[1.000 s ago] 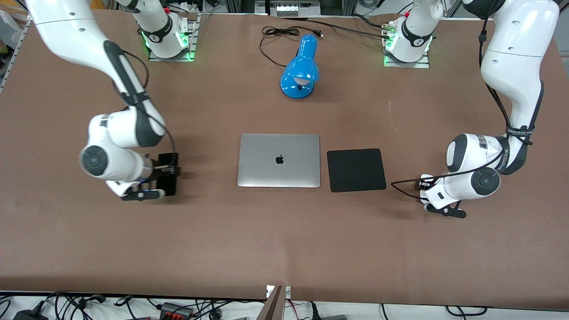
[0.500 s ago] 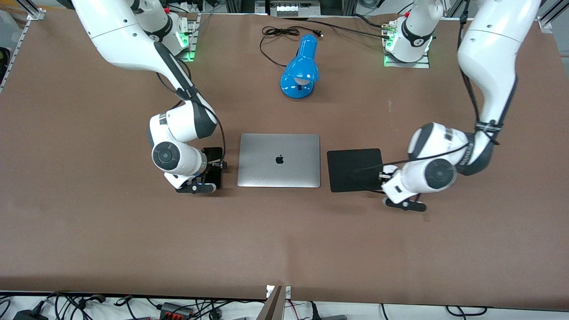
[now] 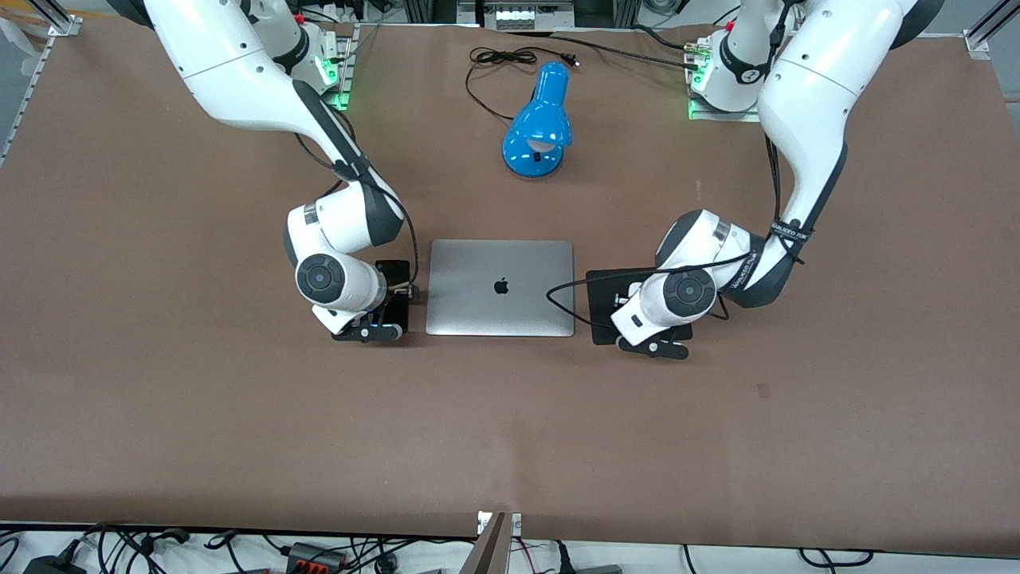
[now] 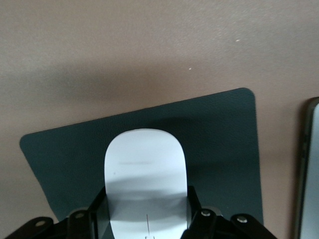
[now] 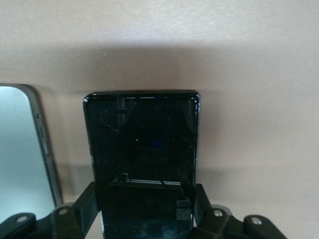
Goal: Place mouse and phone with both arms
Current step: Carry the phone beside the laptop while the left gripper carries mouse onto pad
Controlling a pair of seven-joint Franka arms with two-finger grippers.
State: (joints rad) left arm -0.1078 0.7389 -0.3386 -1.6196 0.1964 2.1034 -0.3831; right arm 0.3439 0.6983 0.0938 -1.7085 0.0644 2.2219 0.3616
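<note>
The white mouse is low over the square black mouse pad, inside the pad's edges, so it is now time for my left gripper to let go.
My left gripper is shut on the white mouse and holds it low over the square black mouse pad. In the front view the left hand hides the mouse and covers part of the pad. My right gripper is shut on the black glossy phone. It holds the phone flat and low over the table, beside the laptop's edge toward the right arm's end. The phone shows partly under the right hand. In each wrist view a finger grips either long side, on the mouse and on the phone.
A closed silver laptop lies mid-table between both hands; its edge shows in both wrist views. A blue desk lamp with a black cord lies farther from the camera, between the arm bases.
Both arms have swung inward toward the laptop. The right gripper carried the phone down beside the laptop. The left gripper carried the mouse from bare table to over the mouse pad.
</note>
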